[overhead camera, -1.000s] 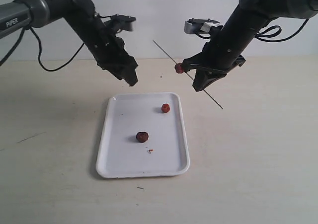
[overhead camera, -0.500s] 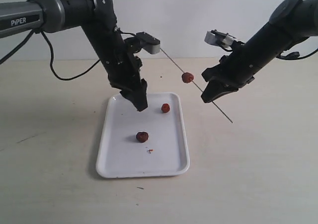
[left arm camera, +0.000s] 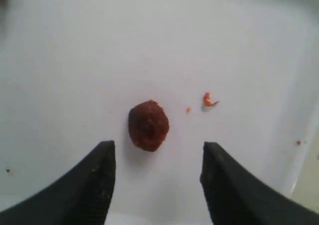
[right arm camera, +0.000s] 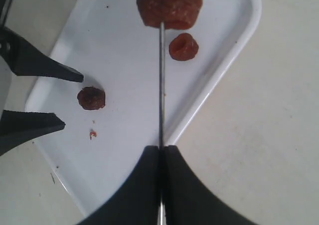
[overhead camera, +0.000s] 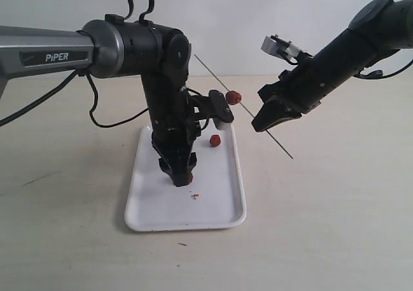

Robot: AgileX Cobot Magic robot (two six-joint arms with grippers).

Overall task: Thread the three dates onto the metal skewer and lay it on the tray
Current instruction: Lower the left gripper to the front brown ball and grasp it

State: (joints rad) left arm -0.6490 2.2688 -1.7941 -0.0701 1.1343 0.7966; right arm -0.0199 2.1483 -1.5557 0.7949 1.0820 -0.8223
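The dark date needs to go onto the metal skewer. My left gripper should next grab the date by its plump body [left arm camera: 148,125].
The white tray [overhead camera: 219,207] lies on the table. One date [overhead camera: 234,97] is threaded on the thin metal skewer [overhead camera: 274,139], which slants in the air with my right gripper [overhead camera: 261,123] shut on it. In the right wrist view the skewer [right arm camera: 161,85] runs from the closed fingertips of the right gripper [right arm camera: 161,149] up to that date [right arm camera: 171,5]. A small redder date [overhead camera: 215,140] rests on the tray's far part. My left gripper [left arm camera: 158,157] stands open just above the tray, with the dark date [left arm camera: 148,125] close in front of its fingertips [left arm camera: 102,180]. Neither finger touches the fruit.
A tiny reddish crumb [left arm camera: 208,100] lies on the tray beside the dark date. The left arm's black body [overhead camera: 169,104] stands upright over the tray's left half. Bare beige table [overhead camera: 322,226] surrounds the tray, with a pale wall behind.
The left arm has swung from above the tray's far edge down over the dark date. The right gripper with the skewer has shifted slightly down.
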